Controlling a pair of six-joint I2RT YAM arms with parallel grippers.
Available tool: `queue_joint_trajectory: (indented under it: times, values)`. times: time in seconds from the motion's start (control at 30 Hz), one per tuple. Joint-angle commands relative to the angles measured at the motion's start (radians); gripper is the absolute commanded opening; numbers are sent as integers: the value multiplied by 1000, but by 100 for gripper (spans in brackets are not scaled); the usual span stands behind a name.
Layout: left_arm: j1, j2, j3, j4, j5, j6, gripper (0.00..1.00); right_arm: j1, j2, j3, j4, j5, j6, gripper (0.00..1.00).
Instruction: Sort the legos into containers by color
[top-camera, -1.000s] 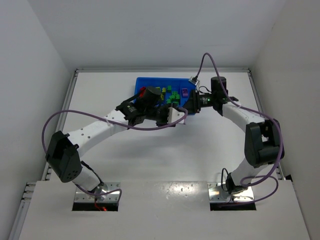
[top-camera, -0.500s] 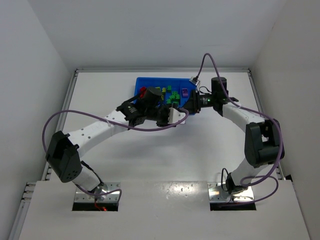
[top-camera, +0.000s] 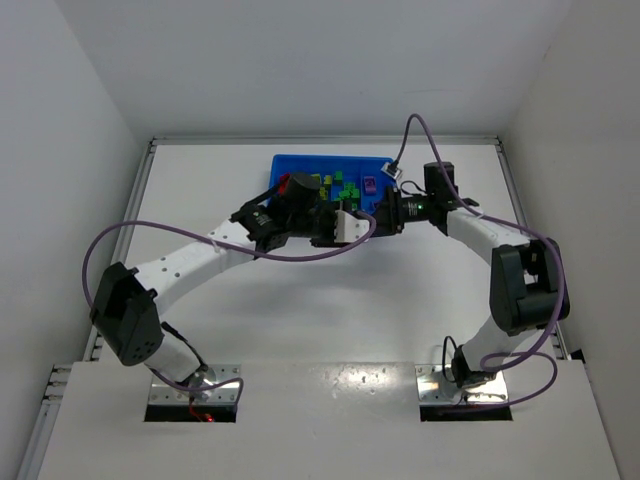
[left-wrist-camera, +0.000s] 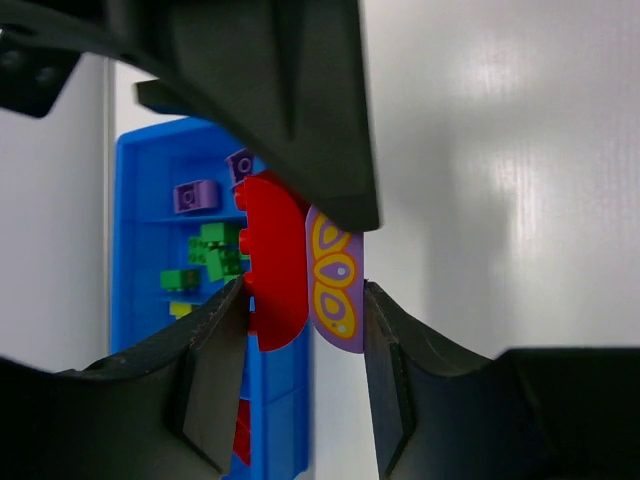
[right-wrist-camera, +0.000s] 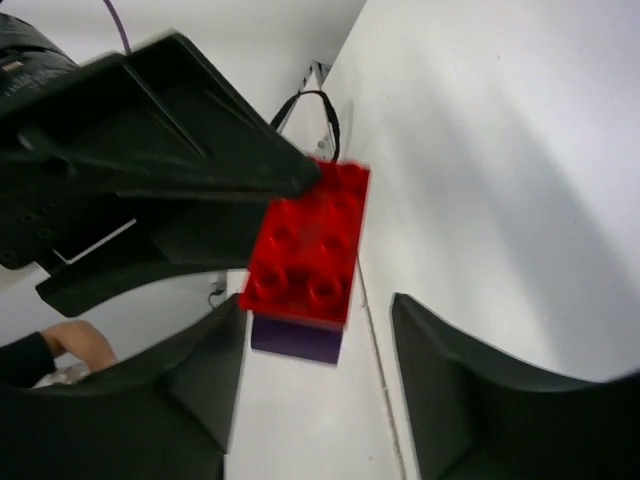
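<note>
The red brick (right-wrist-camera: 307, 248) should be grabbed by its sides with my right gripper next, and the purple brick is left for my left gripper. That will sort them by color.
My left gripper (left-wrist-camera: 298, 330) is shut on a two-brick lego stack: a red brick (left-wrist-camera: 275, 265) stuck to a purple brick with a yellow-orange pattern (left-wrist-camera: 336, 280). It holds the stack just in front of the blue tray (top-camera: 300, 164). My right gripper (right-wrist-camera: 318, 345) is open, with its jaws on either side of the same stack, red brick (right-wrist-camera: 310, 245) on top and purple (right-wrist-camera: 295, 340) below. In the top view the left gripper (top-camera: 345, 226) and right gripper (top-camera: 368, 220) meet nose to nose. Green legos (top-camera: 342, 193), a purple one (top-camera: 370, 184) and a red one (top-camera: 285, 183) lie in the tray.
The tray stands at the back centre of the white table, and it shows in the left wrist view (left-wrist-camera: 130, 300) with purple, green, yellow and red bricks in separate compartments. White walls close in the table on three sides. Purple cables loop off both arms.
My right gripper has moved only slightly and is opening at the stack in my left gripper. The left gripper has shifted only slightly.
</note>
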Motion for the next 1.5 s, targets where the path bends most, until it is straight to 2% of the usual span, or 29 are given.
queue_joint_trajectory:
  times: [0.0, 0.1, 0.23, 0.63, 0.93, 1.3, 1.37, 1.47]
  values:
    - [10, -50, 14, 73, -50, 12, 26, -9, -40, 1, -96, 1, -85, 63]
    - [10, -59, 14, 64, -69, 12, 26, -9, -50, 19, -147, 41, -140, 69]
    - [10, -59, 14, 43, -69, 12, 26, -9, -60, 44, -170, 59, -150, 70]
    - [0, -50, 51, -77, -7, 23, 26, -9, -50, 148, -170, 71, -131, 71]
    - [0, -12, 101, -77, 3, 23, 26, 9, -60, 99, -179, 81, -131, 71]
    - [-29, -2, 112, -77, 21, 23, 26, 18, -40, 136, -135, 99, -105, 71]
    - [-29, -2, 112, -77, 21, 23, 26, 18, -31, 146, -135, 99, -105, 68]
    - [-29, -2, 103, -77, 21, 23, 26, 18, -31, 147, -114, 90, -94, 58]
